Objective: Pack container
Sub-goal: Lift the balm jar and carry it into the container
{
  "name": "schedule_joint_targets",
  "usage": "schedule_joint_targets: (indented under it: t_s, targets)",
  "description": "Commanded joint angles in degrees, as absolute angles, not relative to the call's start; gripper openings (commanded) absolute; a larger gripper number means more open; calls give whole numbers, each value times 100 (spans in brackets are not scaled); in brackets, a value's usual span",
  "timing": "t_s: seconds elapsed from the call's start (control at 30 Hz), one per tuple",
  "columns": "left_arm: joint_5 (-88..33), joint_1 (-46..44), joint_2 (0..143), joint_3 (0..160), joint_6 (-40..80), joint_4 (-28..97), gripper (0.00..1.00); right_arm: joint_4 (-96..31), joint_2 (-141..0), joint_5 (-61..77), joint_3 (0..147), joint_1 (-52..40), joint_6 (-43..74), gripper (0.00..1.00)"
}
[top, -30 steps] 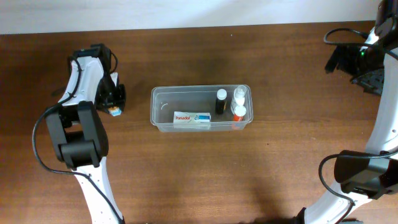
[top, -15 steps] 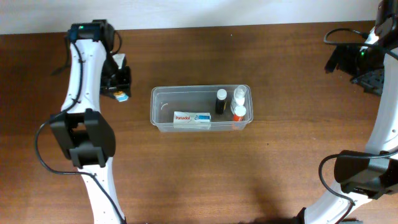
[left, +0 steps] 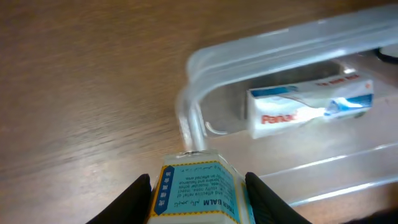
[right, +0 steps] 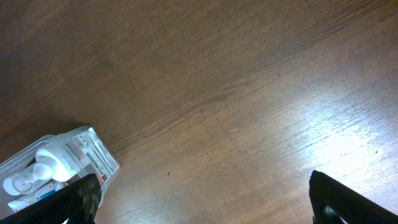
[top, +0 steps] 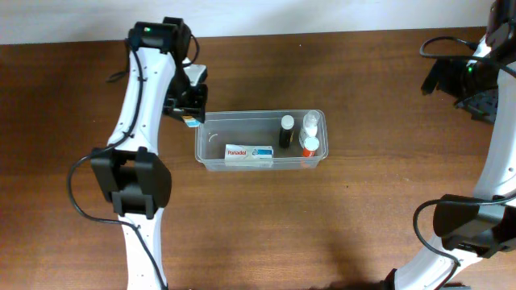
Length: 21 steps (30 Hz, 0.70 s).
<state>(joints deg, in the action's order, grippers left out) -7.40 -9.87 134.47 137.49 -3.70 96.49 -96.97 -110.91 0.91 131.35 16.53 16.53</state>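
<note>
The balm jar [left: 196, 191] is short of the container's inside and would hit the container's rim or the wood if I opened now; my left gripper must move it in first.
The clear plastic container [top: 211, 162] sits mid-table and holds a white Panadol box [top: 248, 154], a black bottle [top: 286, 130] with a white cap and two white and orange bottles [top: 310, 135]. My left gripper [top: 192, 118] is shut on a small balm jar with a blue and yellow label [left: 196, 191] and holds it just above the container's left rim [left: 194, 118]. The Panadol box [left: 310, 104] shows inside the container in the left wrist view. My right gripper [top: 451, 76] is open and empty at the far right, with its dark fingertips [right: 81, 198] wide apart over bare wood. The container's end with the bottles [right: 53, 165] shows at the right wrist view's lower left.
The brown wooden table [top: 363, 217] meets a white wall [top: 322, 14] along the back edge. A black fixture [top: 484, 105] stands at the far right by the right arm.
My left gripper has carried the balm jar from the far left, up and to the right, to the container's left end. The right arm has not moved.
</note>
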Motion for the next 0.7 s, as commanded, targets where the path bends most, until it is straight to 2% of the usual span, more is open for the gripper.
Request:
schedule_joint_targets:
  t_s: [0.0, 0.27, 0.4, 0.67]
  targets:
    - [-917, -1234, 13207, 13858, -687, 9671, 42, -9714, -11096, 38, 13141, 1651, 1682, 98]
    - [-888, -1726, 13209, 13847, -742, 9647, 42, -9712, -11096, 38, 13141, 1653, 1682, 98]
    - [-462, -1944, 13209, 13664, -729, 9561, 42, -9712, -11096, 38, 13141, 1653, 1682, 98]
    - [-106, -2014, 13209, 12715, -40, 8785, 42, -9712, -11096, 38, 13141, 1651, 1682, 98]
